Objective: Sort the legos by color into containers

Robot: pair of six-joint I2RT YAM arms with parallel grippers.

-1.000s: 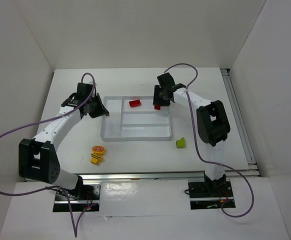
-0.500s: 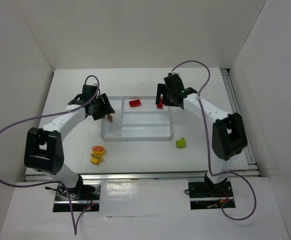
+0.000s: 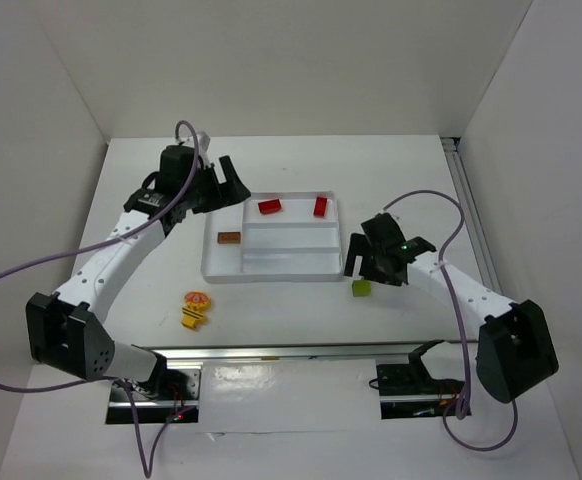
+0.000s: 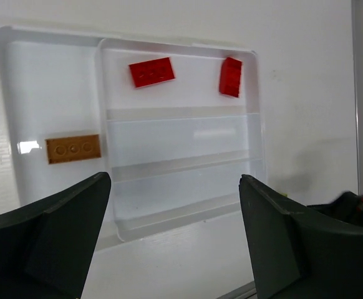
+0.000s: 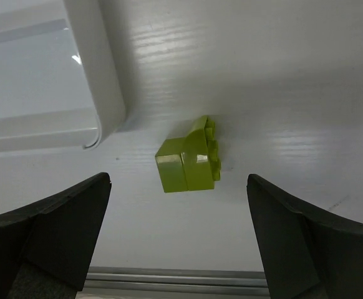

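My right gripper should next take the lime green lego (image 3: pixel 361 290) (image 5: pixel 186 172) that lies between its open fingers, so that it can be sorted into an empty compartment of the white container.
The white tray (image 3: pixel 271 272) holds two red legos (image 3: pixel 269 207) (image 3: pixel 320 206) in its far narrow container and a brownish-orange lego (image 3: pixel 230 238) in the tall left one. My left gripper (image 3: pixel 237 182) hangs open over the tray's far left corner. From its wrist I see the tray (image 4: pixel 188 215), both red legos (image 4: pixel 151 71) (image 4: pixel 230 76) and the brownish one (image 4: pixel 73 149) beyond my empty left gripper (image 4: pixel 174 187). My right gripper (image 3: pixel 363 268) is open above a lime green lego (image 3: pixel 361 288) on the table. That lego (image 5: pixel 189 163) lies between the spread fingers of the right gripper (image 5: pixel 178 180), untouched.
A small yellow-orange cluster of legos (image 3: pixel 195 310) with some red on it lies on the table near the tray's front left. The tray's corner (image 5: pixel 100 93) is close to the green lego. A metal rail (image 3: pixel 291 350) runs along the near edge, another (image 3: pixel 476 240) along the right.
Both grippers opened. The left let the brownish-orange lego drop into the tall container and drew back. The right left a red lego in the far container and swung down over the green lego.
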